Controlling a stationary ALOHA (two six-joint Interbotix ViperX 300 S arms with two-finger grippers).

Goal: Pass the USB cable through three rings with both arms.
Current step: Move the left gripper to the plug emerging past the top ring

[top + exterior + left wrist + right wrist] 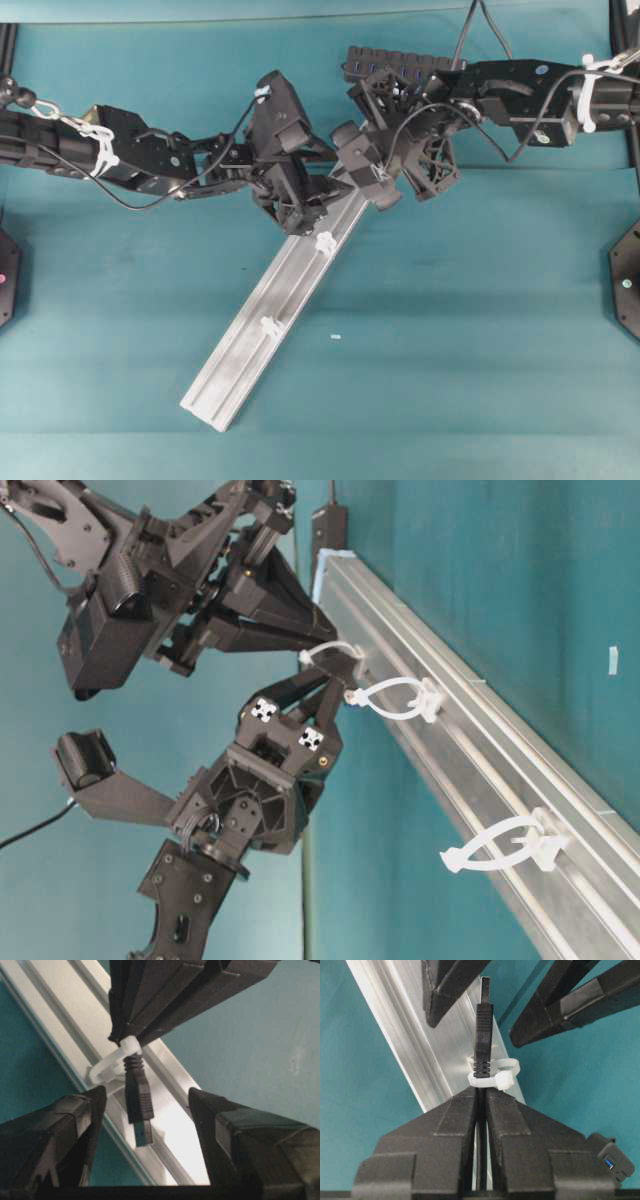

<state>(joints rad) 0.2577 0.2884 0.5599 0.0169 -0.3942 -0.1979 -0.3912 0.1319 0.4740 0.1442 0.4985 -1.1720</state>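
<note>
The robot's left gripper will next grab the cable by the exposed plug body [139,1097], as the white ring [131,1046] and the robot's right gripper crowd the cable close behind its plug.
The USB cable's plug [482,1035] pokes through the first white ring [502,1077] at the upper end of the silver rail [260,340]. My right gripper [481,1091] is shut on the USB cable just behind that ring, its tips against the ring. My left gripper [146,1092] is open on the ring's other side. Its fingers [85,1110] stand either side of the plug [138,1105] without touching it. Two more rings [325,241] [269,325] sit empty further down the rail. In the overhead view both grippers hide the first ring.
The black multi-port hub [400,65] lies at the back behind the right arm. The rail runs diagonally towards the front left on teal cloth. A small white speck [335,336] lies right of the rail. Dark mounts [625,280] stand at the table's side edges.
</note>
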